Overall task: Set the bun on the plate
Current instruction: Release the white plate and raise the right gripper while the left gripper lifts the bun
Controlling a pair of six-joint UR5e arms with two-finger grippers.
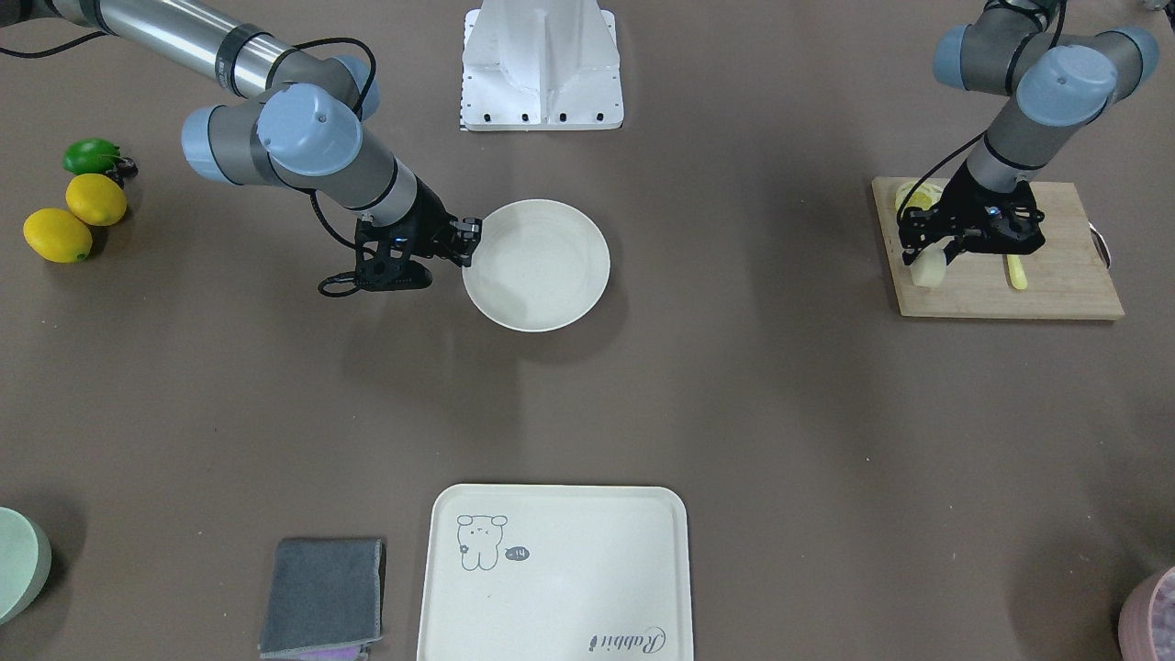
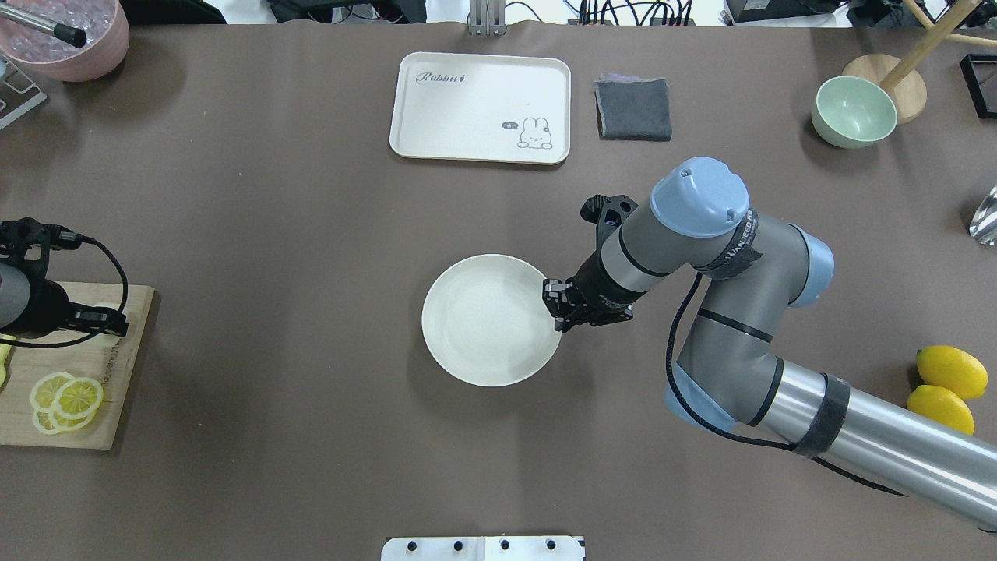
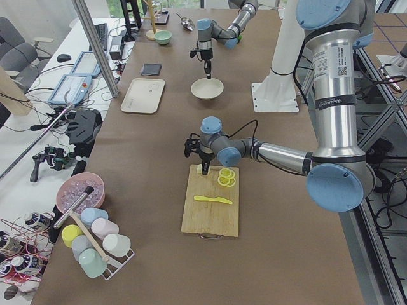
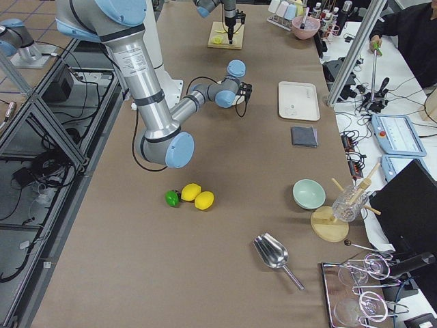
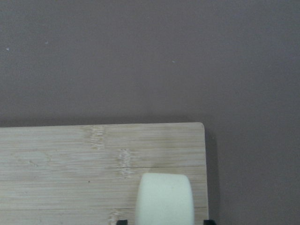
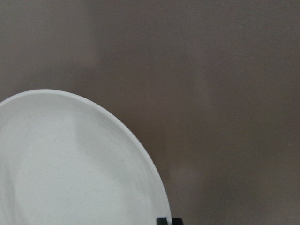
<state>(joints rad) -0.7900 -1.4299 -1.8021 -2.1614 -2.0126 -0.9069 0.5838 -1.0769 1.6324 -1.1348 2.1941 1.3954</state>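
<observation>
My left gripper grabs the bun's opposite upright sides next, to place the bun (image 1: 929,269) on the plate (image 1: 536,266).
The bun (image 5: 165,199), a small pale cream block, stands on the corner of a wooden cutting board (image 1: 1056,275); the front-facing view shows the bun (image 1: 929,269) at the board's edge. My left gripper (image 1: 929,260) hangs over it, open, a fingertip on each side and neither touching. The round cream-white plate (image 2: 475,323) lies mid-table with nothing on it. My right gripper (image 2: 555,305) is at the plate's (image 6: 70,164) rim, its fingertips close together and shut on that rim.
Lemon slices (image 2: 66,396) and a yellow knife (image 1: 1016,273) also lie on the board. A cream tray (image 1: 551,569) and grey cloth (image 1: 321,597) sit across the table. Two lemons (image 1: 78,216) and a lime (image 1: 90,156) rest beside the right arm. A green bowl (image 2: 853,111) stands far right.
</observation>
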